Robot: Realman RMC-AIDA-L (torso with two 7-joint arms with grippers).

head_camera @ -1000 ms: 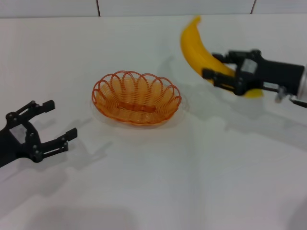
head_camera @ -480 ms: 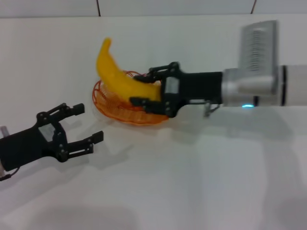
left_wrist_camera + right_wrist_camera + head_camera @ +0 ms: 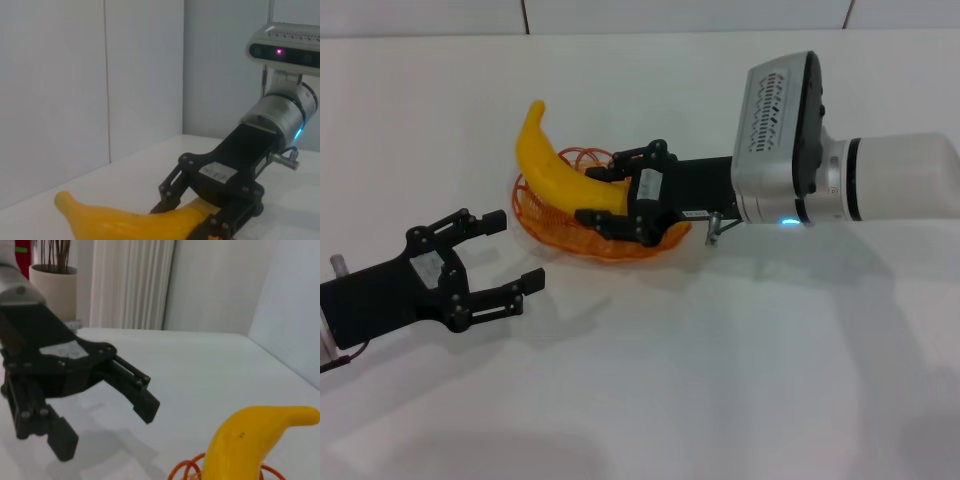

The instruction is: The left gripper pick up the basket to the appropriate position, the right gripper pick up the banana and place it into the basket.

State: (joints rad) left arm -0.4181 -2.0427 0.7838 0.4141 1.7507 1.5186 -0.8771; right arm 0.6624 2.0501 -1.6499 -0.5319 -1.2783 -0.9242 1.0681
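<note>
The yellow banana [image 3: 552, 168] is right over the orange woven basket [image 3: 600, 247] in the head view, so my right gripper releases the banana now.
The orange woven basket [image 3: 660, 238] stands on the white table, left of middle. My right gripper [image 3: 601, 190] is shut on the yellow banana [image 3: 552, 168] and holds it over the basket, with the pointed end sticking up past the basket's left rim. My left gripper [image 3: 514, 251] is open and empty, low over the table, to the front left of the basket and apart from it. The left wrist view shows the right gripper [image 3: 183, 218] on the banana [image 3: 120, 223]. The right wrist view shows the banana [image 3: 246, 439], a little of the basket's rim [image 3: 184, 470] and the open left gripper [image 3: 105, 427].
The white table [image 3: 720, 380] reaches to a tiled wall at the back. The right arm's grey wrist and camera block [image 3: 782, 130] stretch across the table from the right, higher than the basket. A potted plant [image 3: 52, 280] and a curtain show far off in the right wrist view.
The right gripper has carried the banana from the far right to over the basket and lowered it slightly. The left gripper has moved right, closer to the basket, still open.
</note>
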